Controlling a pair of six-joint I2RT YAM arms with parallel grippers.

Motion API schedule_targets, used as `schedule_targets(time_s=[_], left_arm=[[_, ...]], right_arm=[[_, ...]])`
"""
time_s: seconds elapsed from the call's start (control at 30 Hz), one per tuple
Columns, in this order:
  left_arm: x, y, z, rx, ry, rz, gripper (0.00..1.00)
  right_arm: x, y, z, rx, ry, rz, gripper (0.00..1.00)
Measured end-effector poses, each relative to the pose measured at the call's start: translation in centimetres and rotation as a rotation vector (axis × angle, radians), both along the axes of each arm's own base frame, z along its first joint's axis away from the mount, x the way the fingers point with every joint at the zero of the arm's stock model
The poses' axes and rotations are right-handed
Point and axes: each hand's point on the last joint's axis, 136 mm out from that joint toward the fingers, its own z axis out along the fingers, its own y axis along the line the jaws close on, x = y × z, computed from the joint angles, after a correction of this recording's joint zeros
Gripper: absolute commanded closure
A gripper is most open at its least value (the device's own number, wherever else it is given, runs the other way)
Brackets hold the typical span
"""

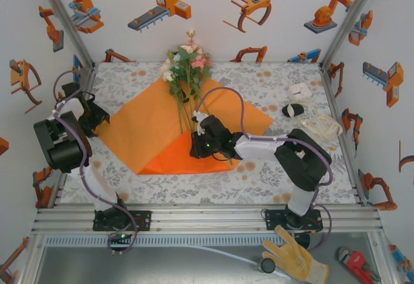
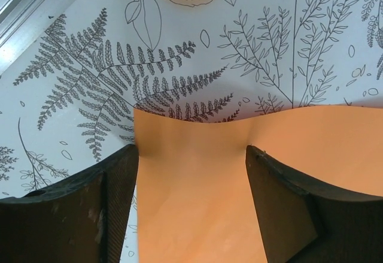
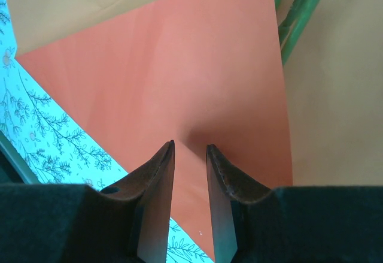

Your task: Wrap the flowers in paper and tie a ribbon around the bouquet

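Next, the left gripper grabs the orange paper (image 1: pixel 139 125) by its outer side corner (image 1: pixel 100 128) to fold that side of the paper over and wrap the flowers.
The orange paper (image 1: pixel 139 125) lies spread on the table like a diamond, its near corner folded up into a darker flap (image 1: pixel 171 158). The flowers (image 1: pixel 186 64) lie along its middle, blossoms at the far end and green stems (image 3: pixel 296 17) running toward me. My right gripper (image 1: pixel 196 143) (image 3: pixel 191 146) rests its tips on the folded flap beside the stem ends, jaws a narrow gap apart with nothing between them. My left gripper (image 1: pixel 100 117) (image 2: pixel 192 155) stands partly open astride the paper's (image 2: pixel 197 191) left corner. The cream ribbon (image 1: pixel 321 127) lies bundled at the right.
A small white box (image 1: pixel 299 91) and a black oval object (image 1: pixel 293 110) sit at the right, behind the ribbon. The floral tablecloth (image 2: pixel 90 65) shows to the left of the paper. A yellow glove (image 1: pixel 294 255) and a red wrench (image 1: pixel 356 264) lie below the table's front rail.
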Motion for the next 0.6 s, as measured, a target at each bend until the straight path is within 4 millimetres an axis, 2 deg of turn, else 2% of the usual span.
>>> schedule_targets(time_s=[0.2,0.27,0.37,0.47,0.53,0.6], left_arm=[[1.5,-1.6,-0.1,-0.069,-0.056,-0.061,0.7],[1.8,-2.5,-0.1,-0.094,-0.065,-0.084,0.77],[2.2,-4.4,0.0,-0.129,-0.078,-0.127,0.82],[1.9,-6.6,1.1,-0.146,-0.097,-0.171,0.86],[1.6,-8.2,2.8,-0.142,-0.127,-0.204,0.89],[1.6,-10.0,5.2,-0.126,-0.173,-0.245,0.91]], right_arm=[[-0.1,0.0,-1.2,-0.012,0.024,-0.004,0.69],[0.0,0.2,-1.3,-0.006,0.026,-0.004,0.69],[0.0,0.3,-1.6,-0.007,0.032,-0.004,0.69],[0.2,0.1,-1.9,-0.024,0.04,-0.026,0.69],[0.6,-0.1,-2.1,-0.037,0.05,-0.06,0.69],[0.9,-0.2,-2.0,-0.039,0.056,-0.091,0.69]])
